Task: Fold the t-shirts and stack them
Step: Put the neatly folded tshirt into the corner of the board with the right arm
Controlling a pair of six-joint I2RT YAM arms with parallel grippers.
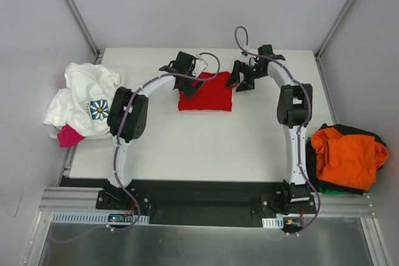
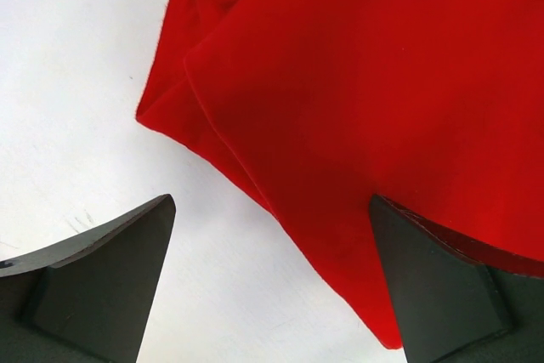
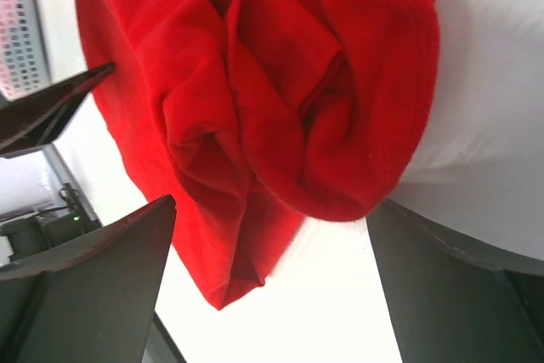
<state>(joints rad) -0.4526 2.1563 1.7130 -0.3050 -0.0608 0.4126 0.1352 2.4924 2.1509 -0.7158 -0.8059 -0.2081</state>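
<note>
Next, my right gripper grabs the folded red t-shirt's bunched edge nearest the orange t-shirt, to stack the red one there still folded.
A folded red t-shirt (image 1: pixel 206 95) lies at the far middle of the white table (image 1: pixel 206 147). My left gripper (image 1: pixel 184 68) hovers open over the shirt's far left corner; in the left wrist view the red cloth (image 2: pixel 357 99) fills the upper right and nothing sits between the fingers (image 2: pixel 110 269). Open as well, my right gripper (image 1: pixel 240 76) stands just off the shirt's far right corner, with bunched red folds (image 3: pixel 272 99) ahead of its fingers (image 3: pixel 102 278) and no cloth pinched.
A heap of t-shirts lies off the table's left edge: a white one with a blue flower print (image 1: pixel 84 98) over a pink one (image 1: pixel 67 135). At the right edge an orange t-shirt (image 1: pixel 346 157) rests on a dark and green one (image 1: pixel 349 186).
</note>
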